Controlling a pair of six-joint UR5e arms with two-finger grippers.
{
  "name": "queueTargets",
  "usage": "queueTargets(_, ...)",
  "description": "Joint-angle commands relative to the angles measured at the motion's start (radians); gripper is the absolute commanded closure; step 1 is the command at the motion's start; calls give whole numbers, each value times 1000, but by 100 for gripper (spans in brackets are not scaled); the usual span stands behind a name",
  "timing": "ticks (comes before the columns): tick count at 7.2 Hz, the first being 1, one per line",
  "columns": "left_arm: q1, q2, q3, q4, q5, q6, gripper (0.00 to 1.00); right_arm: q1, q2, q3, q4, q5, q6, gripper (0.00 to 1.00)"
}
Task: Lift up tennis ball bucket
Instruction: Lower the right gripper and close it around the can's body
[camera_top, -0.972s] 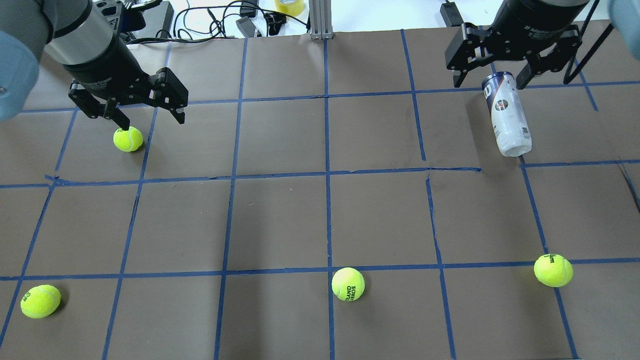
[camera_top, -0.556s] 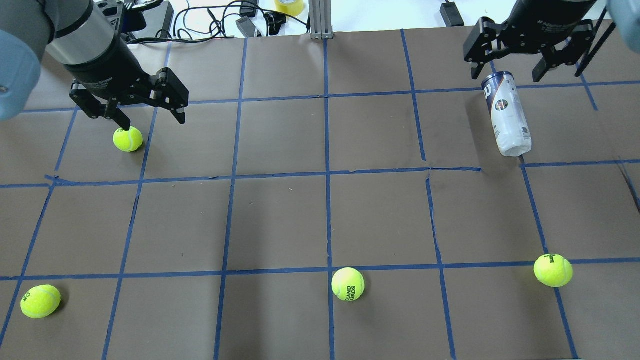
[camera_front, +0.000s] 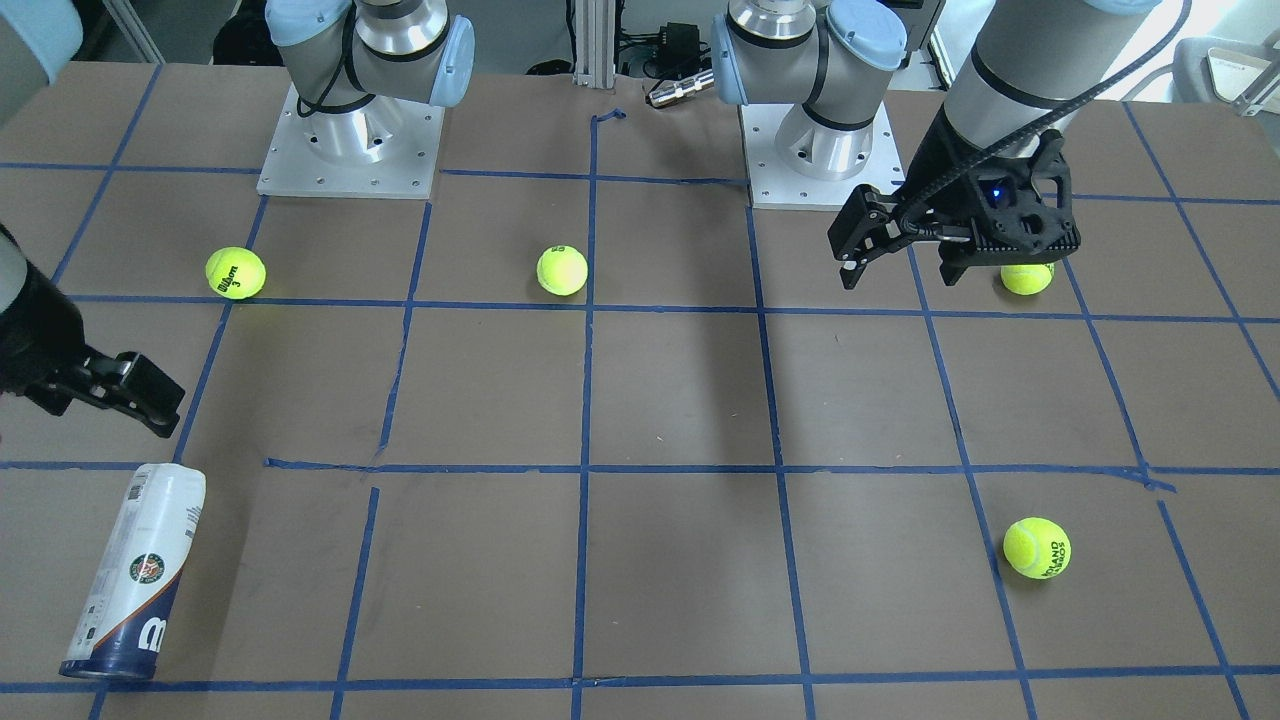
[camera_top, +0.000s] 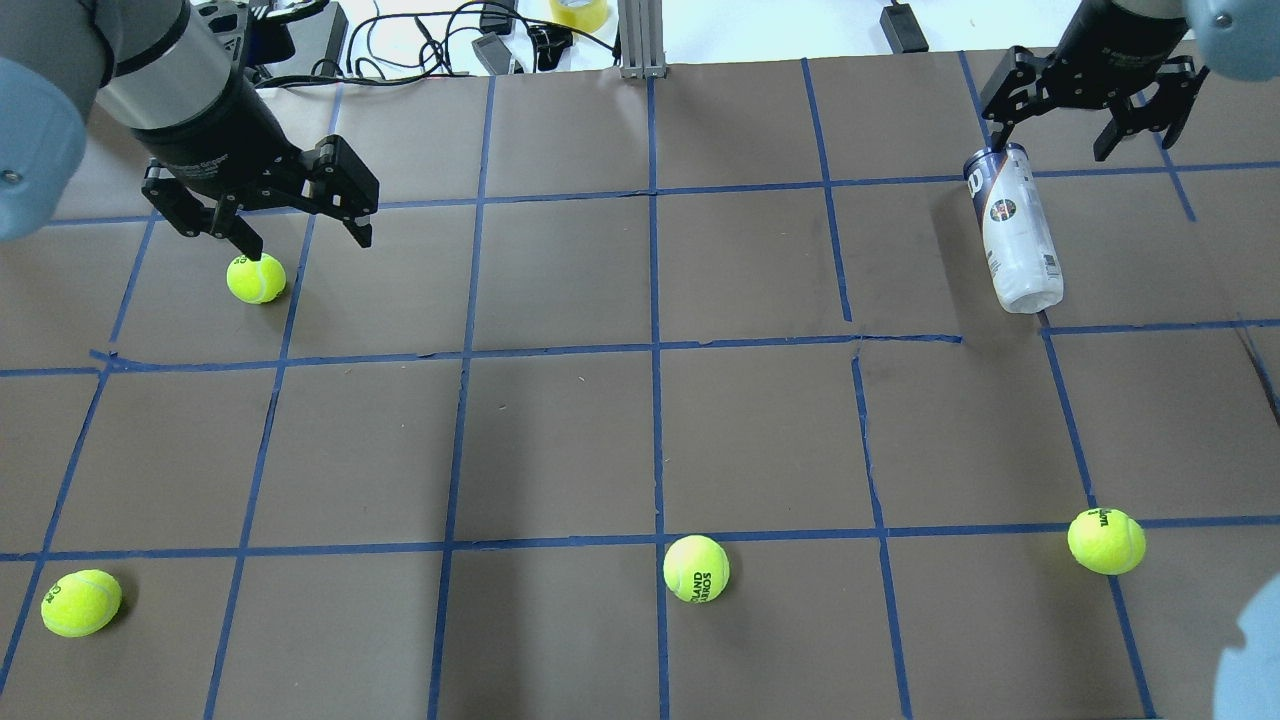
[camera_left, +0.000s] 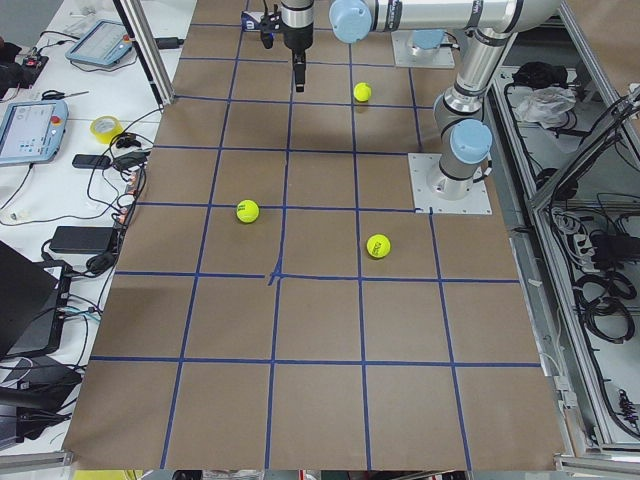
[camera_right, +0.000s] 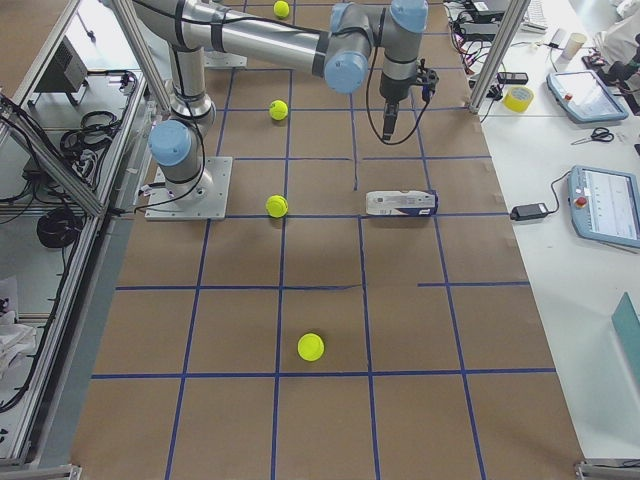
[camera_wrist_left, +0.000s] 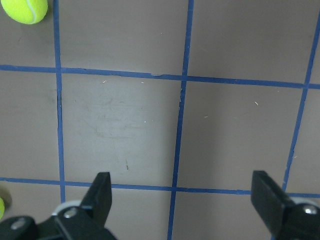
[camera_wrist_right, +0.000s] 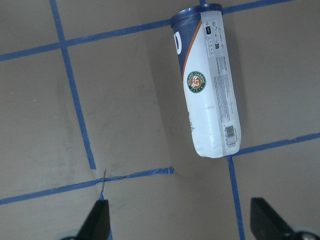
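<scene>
The right gripper takes hold of the tube around its white labeled body (camera_front: 142, 540) (camera_wrist_right: 212, 112) next, to lift up the tennis ball bucket.
The tennis ball tube (camera_top: 1012, 232) lies on its side at the far right of the table, navy end pointing away from me. It also shows in the front view (camera_front: 135, 575), the right-side view (camera_right: 400, 204) and the right wrist view (camera_wrist_right: 209, 95). My right gripper (camera_top: 1048, 145) is open and empty, raised above the tube. In its wrist view (camera_wrist_right: 182, 227) the tube lies ahead of the fingers, not between them. My left gripper (camera_top: 305, 240) is open and empty above bare table.
Three tennis balls lie on the near side: left (camera_top: 80, 602), middle (camera_top: 695, 568) and right (camera_top: 1105, 540). Cables and a tape roll (camera_top: 580, 12) sit past the far edge. The robot bases (camera_front: 350, 150) stand on my side.
My right gripper, still open, has moved right and toward the far edge. The tube, the balls and the left arm have not moved.
</scene>
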Motion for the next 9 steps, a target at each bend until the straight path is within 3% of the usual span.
queueTargets(1,-1,1,0,-1,0,-1,0,-44,163,-35,-118,-2,-95,0)
queueTargets(3,-1,-9,2,3,-1,-3,0,-74,265,-46,-201,-2,-112,0)
queueTargets(9,9,-2,0,0,-1,14,0,-74,362,-49,-258,5,-117,0)
